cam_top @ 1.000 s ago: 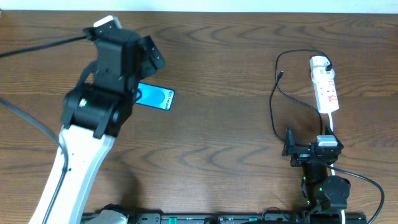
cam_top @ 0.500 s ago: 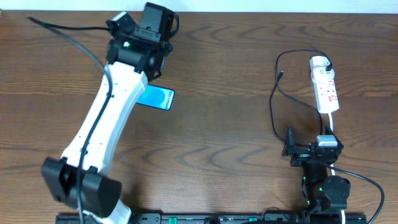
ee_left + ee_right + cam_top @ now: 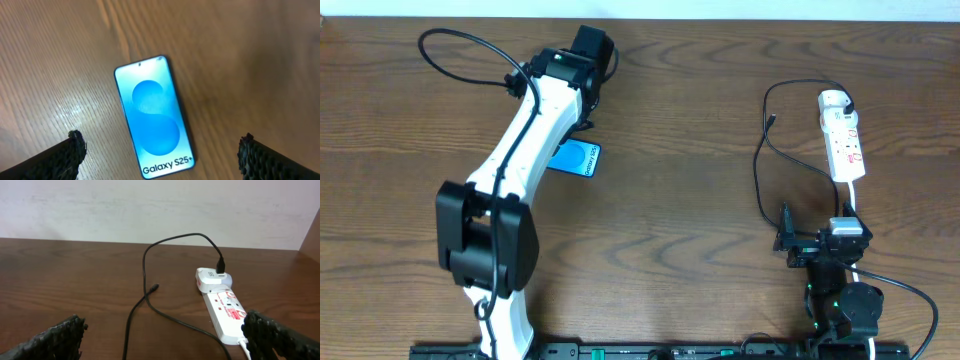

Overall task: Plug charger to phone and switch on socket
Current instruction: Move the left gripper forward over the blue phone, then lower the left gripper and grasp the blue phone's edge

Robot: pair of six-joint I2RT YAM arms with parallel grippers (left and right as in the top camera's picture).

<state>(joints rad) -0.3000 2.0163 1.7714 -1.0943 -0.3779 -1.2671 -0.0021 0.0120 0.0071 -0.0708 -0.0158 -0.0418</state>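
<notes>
The left gripper should grab the phone across its long side edges next, so the phone's "Galaxy" end stays free to hand to the right gripper.
The phone (image 3: 577,158) lies flat on the table, blue screen up; in the left wrist view (image 3: 152,117) its "Galaxy S25+" end is nearest me. My left gripper (image 3: 160,147) hovers above it, open wide and empty, a finger on each side. The charger's white plug head (image 3: 833,100) sits in the far end of the socket (image 3: 846,145), a white power strip. Its black cable loops to a loose connector tip (image 3: 772,120), also in the right wrist view (image 3: 154,287). My right gripper (image 3: 162,330) is open and empty, near the strip's front end (image 3: 227,312).
The left arm (image 3: 520,150) stretches from the front left across the table and covers part of the phone from above. The strip's white cord (image 3: 850,200) runs toward the right arm's base. A pale wall (image 3: 150,205) stands behind the table's far edge.
The left arm has lowered its gripper and its wrist now sits over the phone. The phone, the charger, the socket and the right arm have not moved.
</notes>
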